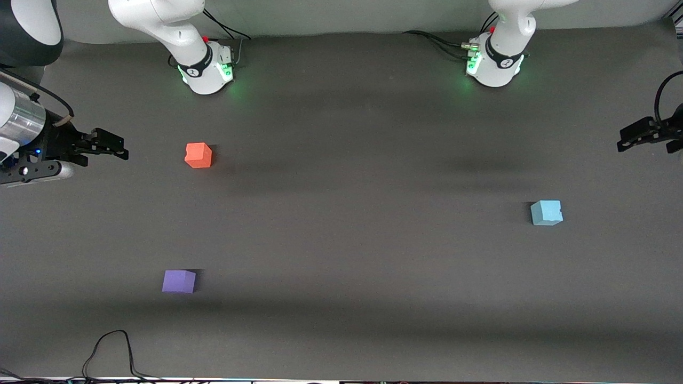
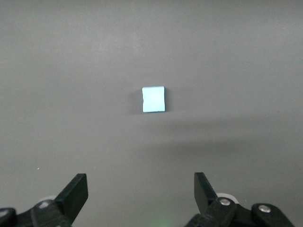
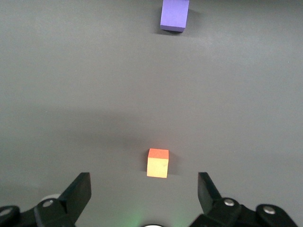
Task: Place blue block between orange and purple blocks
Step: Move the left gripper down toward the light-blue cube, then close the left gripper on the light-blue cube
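I should next use my left gripper to grab the blue block [image 1: 546, 213] by its opposite sides, and then I should set it between the orange and purple blocks.
The blue block [image 1: 546, 213] [image 2: 154, 99] lies alone on the dark table toward the left arm's end. The orange block [image 1: 198, 155] [image 3: 158, 163] and the purple block [image 1: 179, 281] [image 3: 174, 14] lie toward the right arm's end, well apart, with the purple one nearer the front camera. My left gripper [image 1: 628, 140] [image 2: 140, 184] hangs open and empty over the table's edge at its own end, apart from the blue block. Over the table edge at the other end, my right gripper [image 1: 114, 147] [image 3: 144, 182] is also open and empty, apart from the orange block.
The two arm bases [image 1: 205, 69] [image 1: 493, 64] stand along the table's edge farthest from the front camera. A black cable [image 1: 109, 349] loops onto the table at the edge nearest that camera.
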Tool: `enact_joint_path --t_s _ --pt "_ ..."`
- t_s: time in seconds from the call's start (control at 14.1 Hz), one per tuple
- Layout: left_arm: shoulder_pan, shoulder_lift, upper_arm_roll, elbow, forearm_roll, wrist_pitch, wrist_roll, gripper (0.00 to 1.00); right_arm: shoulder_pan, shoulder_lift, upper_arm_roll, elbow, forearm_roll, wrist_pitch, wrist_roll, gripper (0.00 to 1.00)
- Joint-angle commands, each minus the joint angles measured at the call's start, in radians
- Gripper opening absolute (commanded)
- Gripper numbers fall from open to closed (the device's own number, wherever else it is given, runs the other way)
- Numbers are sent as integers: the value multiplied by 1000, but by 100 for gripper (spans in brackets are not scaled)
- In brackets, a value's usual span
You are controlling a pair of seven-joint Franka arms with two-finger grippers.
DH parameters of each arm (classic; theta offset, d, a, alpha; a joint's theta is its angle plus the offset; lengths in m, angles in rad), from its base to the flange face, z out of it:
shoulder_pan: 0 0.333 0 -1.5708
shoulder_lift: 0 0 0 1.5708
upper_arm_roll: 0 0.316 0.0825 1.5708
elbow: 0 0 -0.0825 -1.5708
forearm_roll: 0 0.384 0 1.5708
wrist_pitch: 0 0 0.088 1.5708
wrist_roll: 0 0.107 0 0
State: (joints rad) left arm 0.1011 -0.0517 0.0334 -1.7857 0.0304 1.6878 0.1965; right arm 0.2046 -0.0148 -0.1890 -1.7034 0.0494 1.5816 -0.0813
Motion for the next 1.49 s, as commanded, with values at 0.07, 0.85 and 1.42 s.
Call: enact_joint_path --t_s 0.07,0.85,1.42 --pt "-9 73 -6 -38 9 107 12 100 2 -11 -1 4 -3 -17 5 100" --pt "-12 324 -6 -346 9 763 11 100 2 -10 -3 1 -3 -18 3 100" --pt "-8 460 -6 -377 11 880 12 100 2 -10 -1 -1 -3 -18 3 100"
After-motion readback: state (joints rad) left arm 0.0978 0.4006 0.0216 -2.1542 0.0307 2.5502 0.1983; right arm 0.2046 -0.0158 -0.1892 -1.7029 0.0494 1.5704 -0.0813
